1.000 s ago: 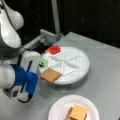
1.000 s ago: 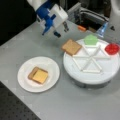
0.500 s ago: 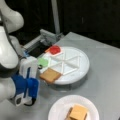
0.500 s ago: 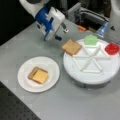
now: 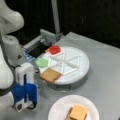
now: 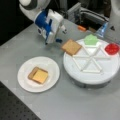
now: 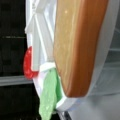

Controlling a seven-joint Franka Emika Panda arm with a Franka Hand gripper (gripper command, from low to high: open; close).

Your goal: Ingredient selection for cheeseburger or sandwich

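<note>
My gripper next needs to grab the bread slice by its brown crust edge (image 5: 51, 75), so that I can add the slice to the sandwich (image 5: 77, 113).
A tan bread slice (image 5: 50, 75) (image 6: 71, 47), one ingredient, lies on the rim of the white round divided tray (image 5: 83, 63) (image 6: 75, 75) and overhangs its edge. It fills the wrist view (image 7: 75, 45). My gripper (image 5: 36, 87) (image 6: 61, 35) is open just beside that slice, apart from it, with nothing between its fingers. On the white paper plate (image 5: 57, 107) (image 6: 25, 67) sits the sandwich (image 5: 77, 113) (image 6: 38, 75), a yellow cheese slice on top of a tan bread slice.
The tray also holds a green piece (image 5: 42, 62) (image 6: 91, 40) (image 7: 48, 95) and a red piece (image 5: 55, 49) (image 6: 112, 48) (image 7: 27, 63). A grey box (image 5: 47, 37) (image 6: 87, 15) stands behind the tray. A small orange thing (image 6: 81, 28) lies near it.
The gripper has shifted slightly and settled low beside the bread slice on the tray. Bread, plate and stack have not moved.
</note>
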